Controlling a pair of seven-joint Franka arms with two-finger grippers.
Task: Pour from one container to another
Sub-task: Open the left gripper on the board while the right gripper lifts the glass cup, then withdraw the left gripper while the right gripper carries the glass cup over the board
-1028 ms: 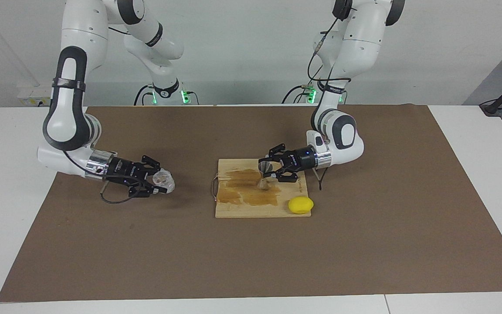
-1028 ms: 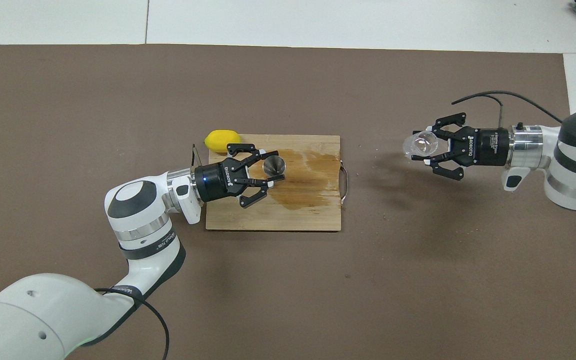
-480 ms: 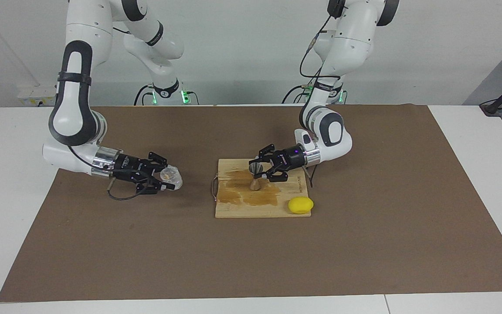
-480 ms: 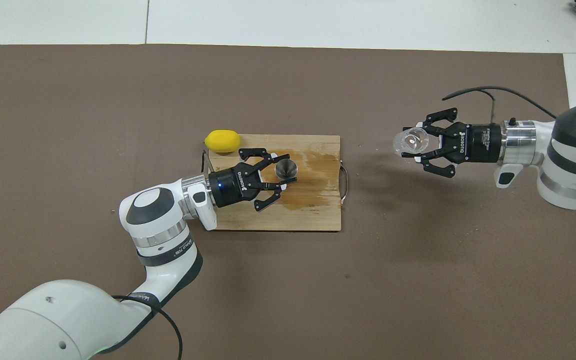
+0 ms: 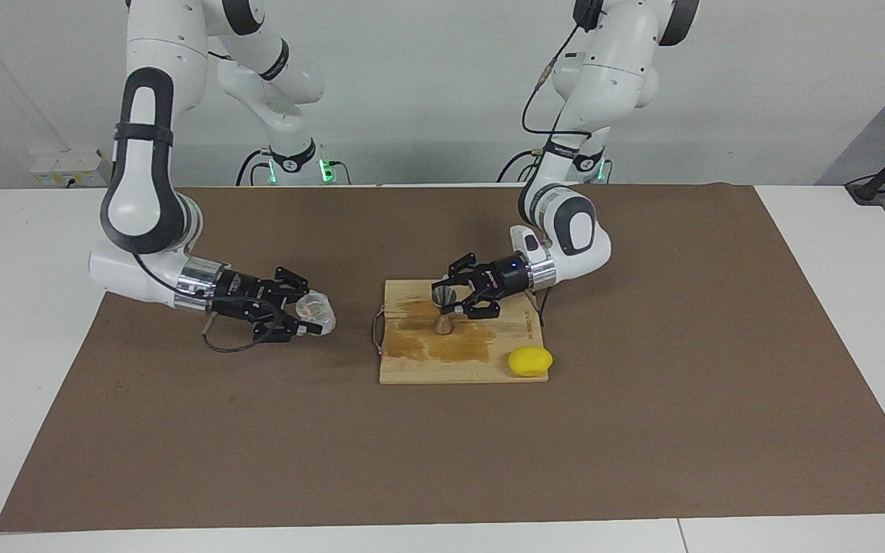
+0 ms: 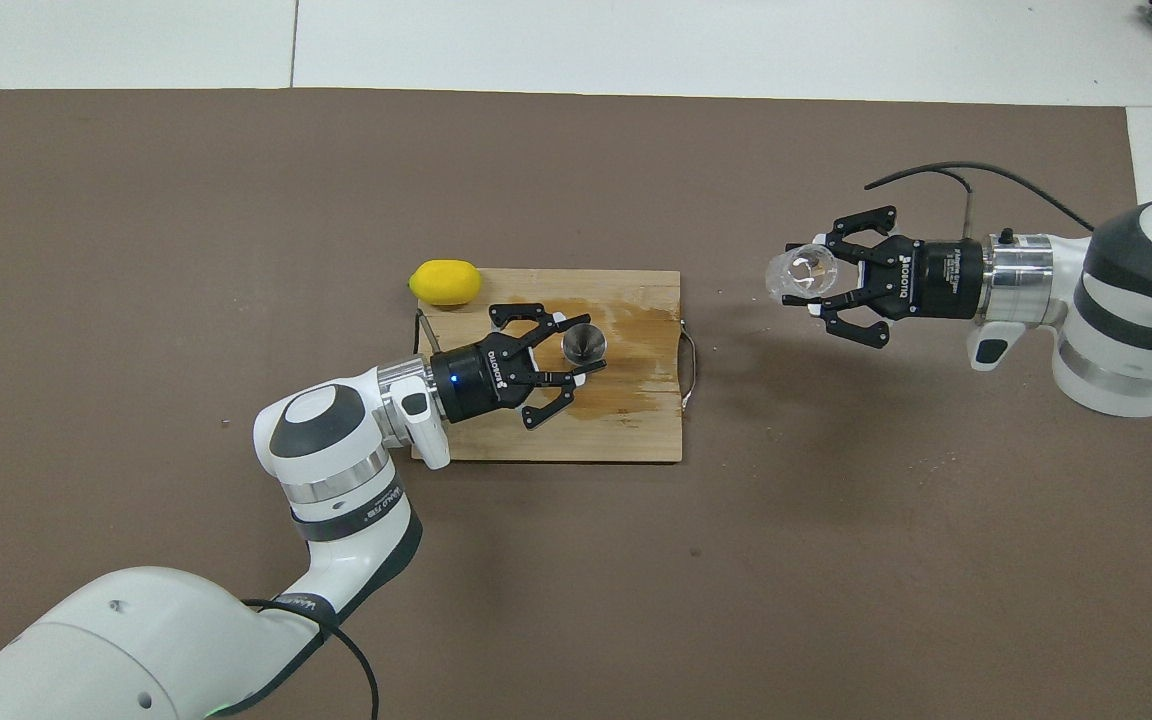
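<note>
The left gripper holds the steel jigger upright on the cutting board in the overhead view. The jigger would stay standing, so the left gripper needs to open.
The small grey steel jigger (image 5: 442,309) (image 6: 583,343) stands upright over the wet patch of the wooden cutting board (image 5: 427,370) (image 6: 636,440). My left gripper (image 5: 454,298) (image 6: 576,347) is shut on its waist. The clear glass cup (image 5: 315,307) (image 6: 796,276) is held tilted on its side in my right gripper (image 5: 306,313) (image 6: 824,286), which is shut on it. The cup hangs low over the brown mat, a short way off the board's handle end, toward the right arm's end of the table.
A yellow lemon (image 5: 530,361) (image 6: 446,282) lies at the board's corner farthest from the robots, toward the left arm's end. A metal handle (image 5: 376,332) (image 6: 693,365) sticks out of the board toward the cup. The brown mat (image 5: 642,430) covers the table.
My left gripper has carried the jigger along the board toward the right arm's end. My right gripper has brought the cup closer to the board.
</note>
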